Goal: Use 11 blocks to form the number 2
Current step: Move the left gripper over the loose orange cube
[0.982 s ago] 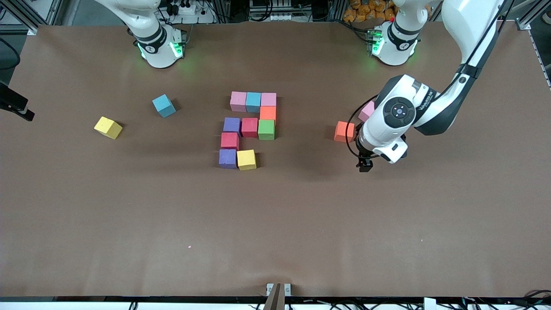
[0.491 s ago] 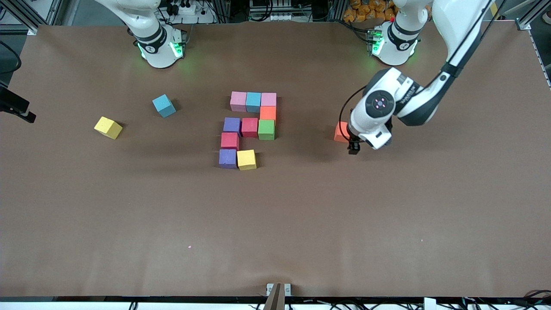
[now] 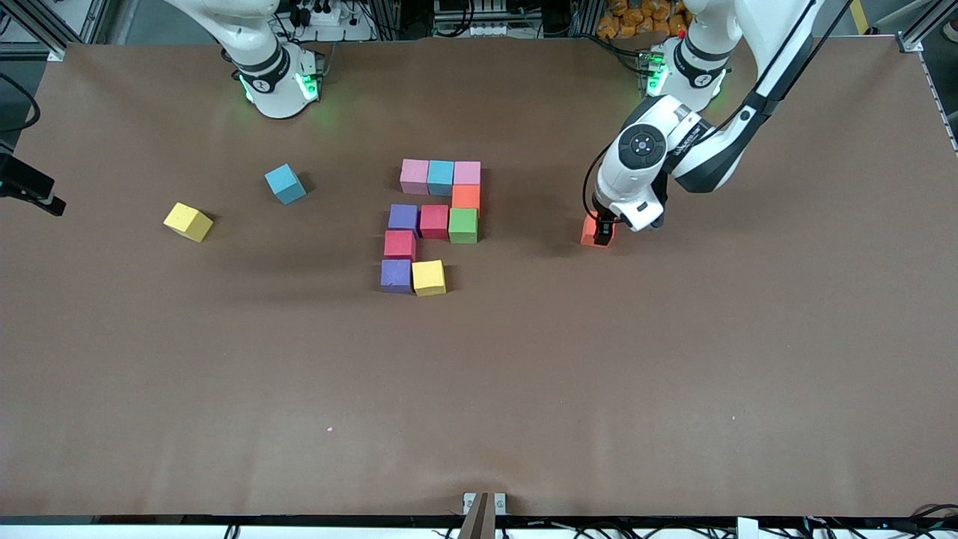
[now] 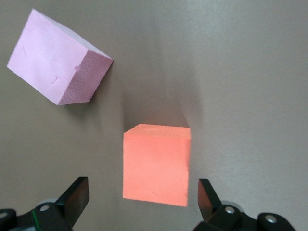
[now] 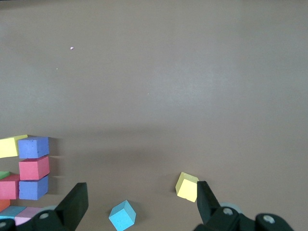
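Observation:
My fingers are still above the orange block's top, so closing now would miss the block. My left gripper lowers first, then closes on the block.
The partly built number 2 (image 3: 434, 224) of touching blocks lies mid-table: a pink, light blue, pink row, orange and green below, then red and purple, with purple and yellow nearest the front camera. A loose orange block (image 3: 593, 232) (image 4: 156, 163) lies toward the left arm's end. My left gripper (image 3: 602, 238) (image 4: 142, 192) hangs open right over it, one finger on each side and neither touching. A loose pink block (image 4: 55, 62) lies tilted beside it, hidden by the arm in the front view. My right gripper (image 5: 140, 197) is open, empty and high above the table.
A loose light blue block (image 3: 285, 184) (image 5: 121, 215) and a loose yellow block (image 3: 188, 221) (image 5: 187, 186) lie toward the right arm's end of the brown table (image 3: 479, 389). The right arm's base (image 3: 273, 75) stands at the table's edge and waits.
The left gripper has swung from beside the orange block, on the front camera's side, to directly over it. The blocks have not moved.

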Controlling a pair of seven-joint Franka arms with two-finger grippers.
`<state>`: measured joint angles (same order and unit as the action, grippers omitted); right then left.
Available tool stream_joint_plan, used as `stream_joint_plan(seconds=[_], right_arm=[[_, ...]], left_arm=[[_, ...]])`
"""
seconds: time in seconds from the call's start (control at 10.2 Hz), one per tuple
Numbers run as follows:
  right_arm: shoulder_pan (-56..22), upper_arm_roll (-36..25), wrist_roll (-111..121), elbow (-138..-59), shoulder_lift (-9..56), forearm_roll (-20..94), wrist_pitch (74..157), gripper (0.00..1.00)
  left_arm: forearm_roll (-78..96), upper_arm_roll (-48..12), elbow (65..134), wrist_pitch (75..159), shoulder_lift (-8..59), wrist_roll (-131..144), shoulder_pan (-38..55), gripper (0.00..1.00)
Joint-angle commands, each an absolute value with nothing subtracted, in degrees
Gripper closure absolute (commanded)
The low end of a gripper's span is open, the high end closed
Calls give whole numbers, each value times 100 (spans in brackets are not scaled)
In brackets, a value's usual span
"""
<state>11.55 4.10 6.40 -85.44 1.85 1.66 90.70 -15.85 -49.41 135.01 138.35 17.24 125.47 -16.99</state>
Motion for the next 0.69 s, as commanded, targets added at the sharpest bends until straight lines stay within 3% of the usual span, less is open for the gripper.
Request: stream_joint_plan(seconds=[0.0,0.59], right_arm=[[1300,440,721,-8464,220,237,9026,0],[1266,439,721,-8473,272,220,9035,0]], left_arm=[[-1608,-5001,13729,14167,1564,12410,-1828,0],[-2038,-4931,13729,14449,1845,12437,-2048,0]])
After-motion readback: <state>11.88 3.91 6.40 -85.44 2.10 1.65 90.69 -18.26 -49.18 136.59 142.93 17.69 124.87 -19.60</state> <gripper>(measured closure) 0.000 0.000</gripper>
